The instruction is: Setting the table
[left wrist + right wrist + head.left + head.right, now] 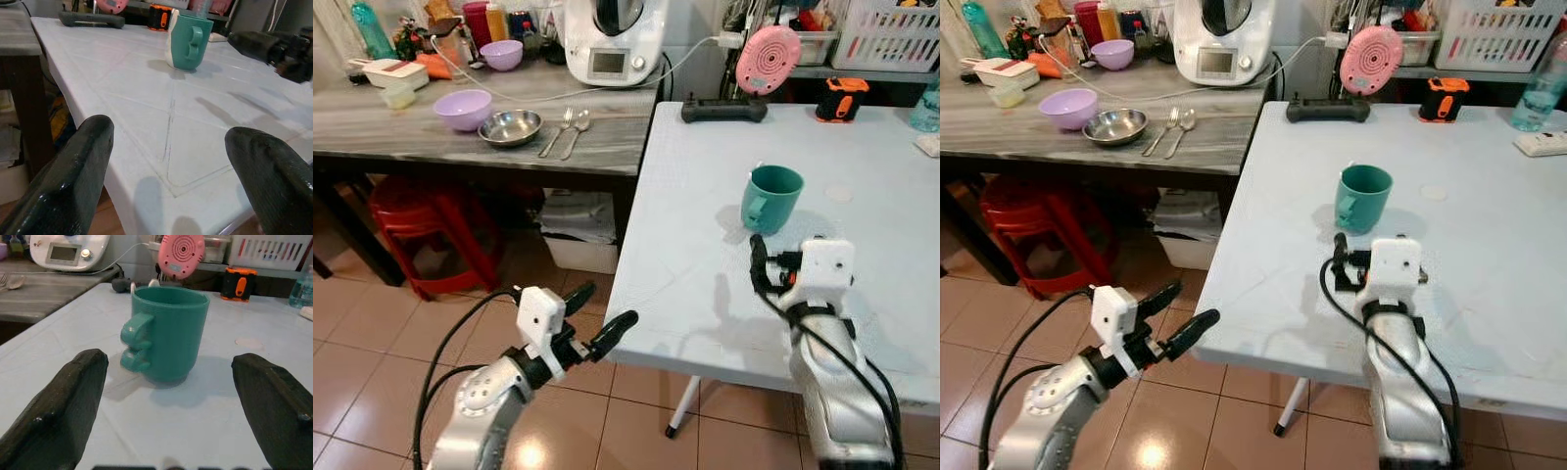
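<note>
I need to set out the teal mug [778, 196] for the table, so my right gripper should grip the mug by its handle [755, 207] next.
A teal mug [771, 196] stands upright on the white table [685, 255], handle toward the table's front left. My right gripper [170, 357] is open just short of the mug, low over the tabletop, with the mug centred ahead of its fingers and not touching them. My left gripper [612, 302] is open with nothing in it, over the floor by the table's front left corner. On the grey counter [401, 137] to the left lie a purple bowl [463, 109], a steel bowl [510, 126], and a fork and spoon [564, 132] side by side.
A red stool [431, 230] and a white bin [578, 230] sit under the counter. At the table's far edge are a black bar [723, 110], a pink fan [768, 59] and an orange-black device [842, 98]. A white appliance [615, 39] stands on the counter.
</note>
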You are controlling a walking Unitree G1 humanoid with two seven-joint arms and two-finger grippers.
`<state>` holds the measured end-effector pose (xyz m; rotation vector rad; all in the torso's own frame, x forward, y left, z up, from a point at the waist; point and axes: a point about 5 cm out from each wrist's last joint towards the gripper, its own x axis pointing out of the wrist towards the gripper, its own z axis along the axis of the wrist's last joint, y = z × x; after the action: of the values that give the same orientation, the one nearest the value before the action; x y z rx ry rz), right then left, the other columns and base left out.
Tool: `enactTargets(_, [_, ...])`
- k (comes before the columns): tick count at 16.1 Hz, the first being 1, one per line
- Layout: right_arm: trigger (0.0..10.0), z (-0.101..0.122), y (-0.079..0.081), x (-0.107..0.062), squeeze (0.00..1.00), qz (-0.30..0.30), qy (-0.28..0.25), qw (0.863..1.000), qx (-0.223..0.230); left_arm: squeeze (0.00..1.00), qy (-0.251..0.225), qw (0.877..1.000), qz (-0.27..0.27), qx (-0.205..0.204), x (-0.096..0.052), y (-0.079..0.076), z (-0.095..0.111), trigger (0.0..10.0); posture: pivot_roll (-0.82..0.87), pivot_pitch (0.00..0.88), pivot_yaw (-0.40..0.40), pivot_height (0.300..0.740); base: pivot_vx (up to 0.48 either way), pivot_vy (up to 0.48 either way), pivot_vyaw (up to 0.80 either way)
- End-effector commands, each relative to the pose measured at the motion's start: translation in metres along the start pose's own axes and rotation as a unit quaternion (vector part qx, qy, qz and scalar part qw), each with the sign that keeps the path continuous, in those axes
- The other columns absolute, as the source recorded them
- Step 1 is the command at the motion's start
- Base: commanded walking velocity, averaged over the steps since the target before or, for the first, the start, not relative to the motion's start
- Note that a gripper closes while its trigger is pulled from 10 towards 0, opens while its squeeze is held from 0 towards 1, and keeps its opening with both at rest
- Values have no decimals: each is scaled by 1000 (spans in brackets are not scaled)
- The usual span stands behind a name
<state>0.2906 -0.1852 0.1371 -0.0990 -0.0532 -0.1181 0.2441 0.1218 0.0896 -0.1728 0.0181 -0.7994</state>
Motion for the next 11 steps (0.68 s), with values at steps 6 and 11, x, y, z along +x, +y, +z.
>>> enactTargets(6, [10000,6,23,31,0,1,12,1000,1,0,2,1000,-29,-4,-7,-4,7,10000,-92,124,66,740,0,0,0])
enactTargets(11, [10000,5,20,42,0,-23,19,999,-11,0,9,1000,-26,-12,-12,-6,4,10000,-89,150,61,740,0,0,0])
